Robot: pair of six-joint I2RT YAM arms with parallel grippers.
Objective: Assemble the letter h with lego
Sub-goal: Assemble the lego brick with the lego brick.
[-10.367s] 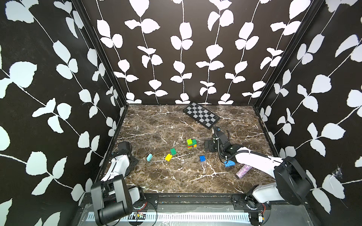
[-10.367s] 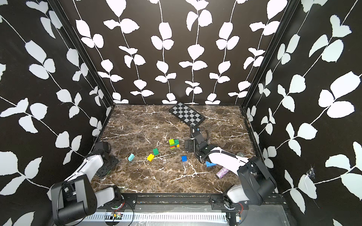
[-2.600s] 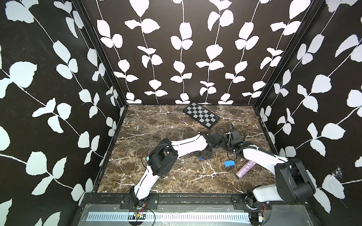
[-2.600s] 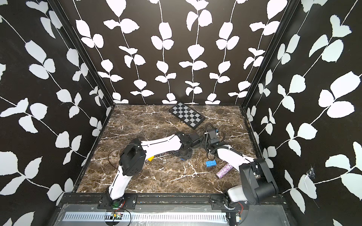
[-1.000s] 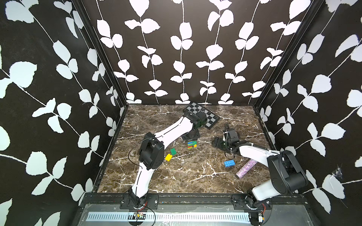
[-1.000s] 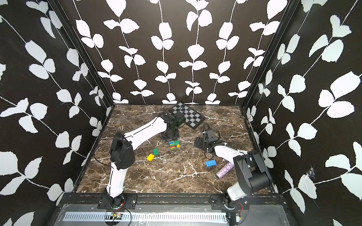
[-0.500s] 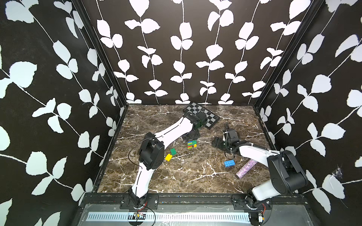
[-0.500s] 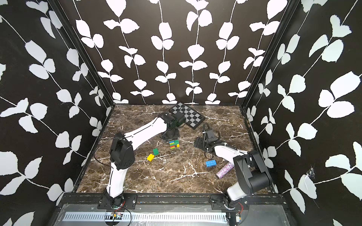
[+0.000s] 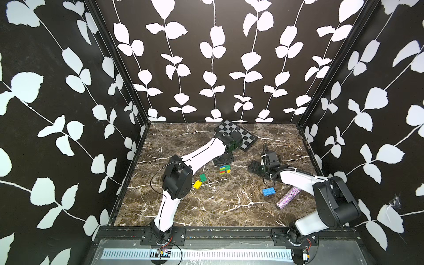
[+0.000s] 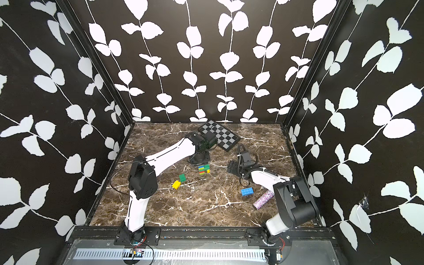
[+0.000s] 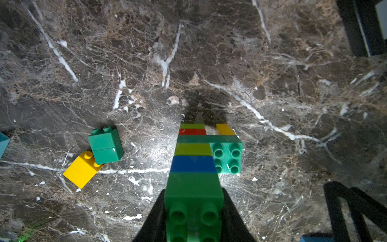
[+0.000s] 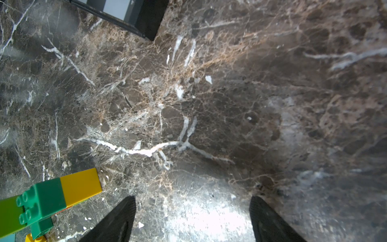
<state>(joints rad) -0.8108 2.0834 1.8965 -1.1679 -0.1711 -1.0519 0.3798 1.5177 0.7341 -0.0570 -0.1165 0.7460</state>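
The top green brick's lower edge meets the blue brick along its full width, so it is now time for my left gripper to let go.
The lego assembly stands mid-table, a striped column of green, blue, lime, red and lime bricks. A dark green crossbar on it carries a side leg of green over yellow. My left gripper reaches down from above and is shut on the column's top green brick. My right gripper hovers open to the right of the assembly over bare marble, and the yellow leg shows at its side. A loose dark green brick, yellow brick and blue brick lie on the table.
A checkered board lies at the back, partly behind the left wrist. A glittery purple cylinder rests at the right, near the blue brick. A pale blue brick shows at the edge of the left wrist view. Patterned walls enclose the marble table.
Since a few seconds ago my left arm has swung toward the back and now stands over the assembly. Over the last second neither arm nor any brick has visibly moved.
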